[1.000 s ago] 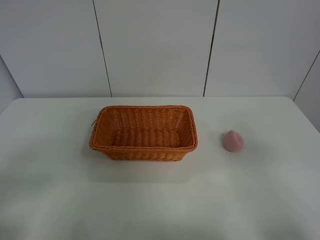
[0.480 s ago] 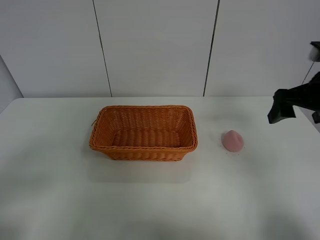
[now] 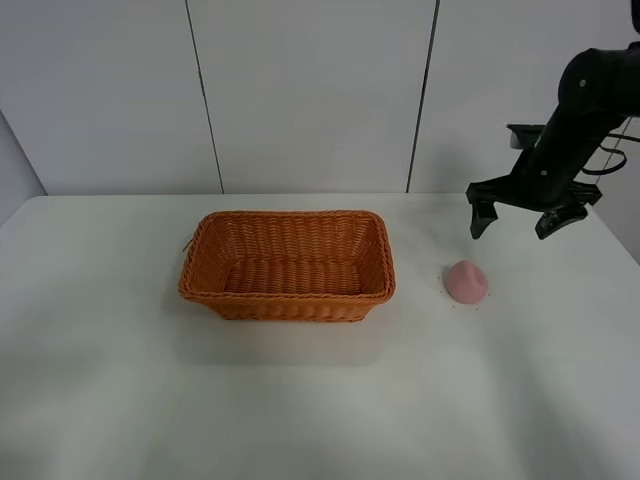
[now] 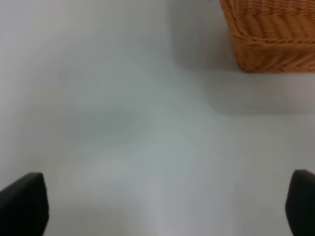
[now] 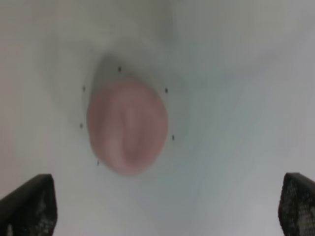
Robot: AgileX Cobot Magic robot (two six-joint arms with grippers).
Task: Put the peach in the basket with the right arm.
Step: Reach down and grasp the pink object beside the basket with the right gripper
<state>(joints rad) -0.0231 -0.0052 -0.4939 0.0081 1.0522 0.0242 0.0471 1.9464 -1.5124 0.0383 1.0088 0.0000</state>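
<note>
My right gripper will next grab the peach (image 3: pixel 466 281) by the narrow raised part on its top to put it in the basket.
The pink peach (image 3: pixel 466 281) lies on the white table (image 3: pixel 300 400), to the right of the orange-brown wicker basket (image 3: pixel 290 305). My right gripper (image 3: pixel 513 226) hangs open in the air just behind and above the peach, its black arm reaching in from the right. In the right wrist view the peach (image 5: pixel 127 125) appears blurred ahead of the gripper (image 5: pixel 162 206), and the fingertips (image 5: pixel 29 204) are spread wide with nothing between them. The left wrist view shows the open left gripper (image 4: pixel 160 206) over bare table, with a corner of the basket (image 4: pixel 275 49) beyond it.
A white panelled wall (image 3: pixel 310 90) stands behind the table. Small dark specks ring the peach on the tabletop. The basket is empty. The left arm is not visible in the exterior view.
The right arm has come in from the right edge and swung left, now hovering open just behind the peach. Peach and basket have not moved.
</note>
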